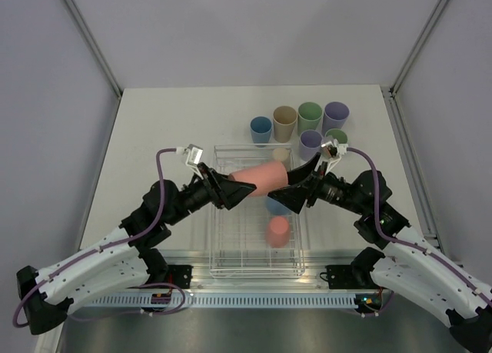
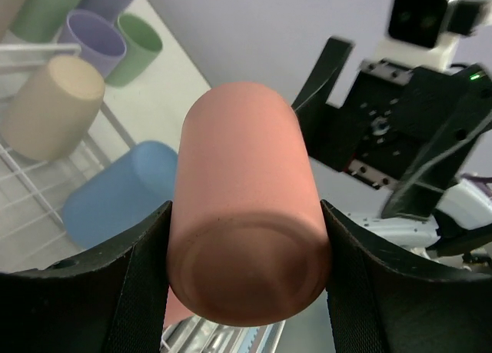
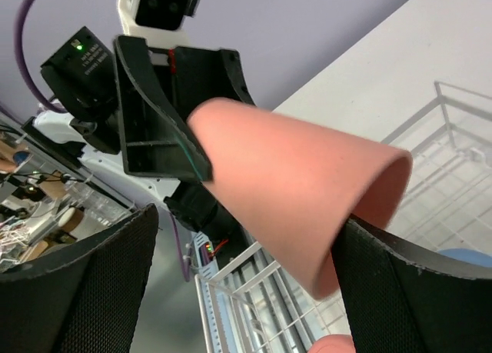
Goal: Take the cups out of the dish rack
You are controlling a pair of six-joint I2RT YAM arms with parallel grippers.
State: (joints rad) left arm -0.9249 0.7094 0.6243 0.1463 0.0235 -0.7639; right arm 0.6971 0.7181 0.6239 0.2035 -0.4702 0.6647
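One finger of my right gripper reaches into the cup's opening, and the cup's side at the rim [image 1: 284,185] [image 3: 327,244] is between my fingers. My right gripper should close now. Closing now would hold the cup.
My left gripper [image 1: 234,190] is shut on the base end of a coral pink cup [image 1: 260,179] and holds it on its side above the clear dish rack [image 1: 220,249]. In the left wrist view the cup [image 2: 250,238] fills the space between my left gripper's [image 2: 247,280] fingers. My right gripper [image 1: 296,191] is open over the cup's rim, with one finger inside the cup. In the right wrist view only the cup's near wall [image 3: 300,199] lies between my right gripper's [image 3: 246,284] fingers, with the right one in the cup's mouth; the left one stands well apart. A beige cup [image 1: 280,154], a blue cup [image 1: 275,205] and another pink cup [image 1: 278,230] are in the rack.
Several cups stand upright on the table behind the rack: blue [image 1: 260,128], beige [image 1: 284,122], green [image 1: 310,116], purple [image 1: 336,116], a second purple [image 1: 310,144] and a second green [image 1: 336,136]. White walls enclose the table on three sides.
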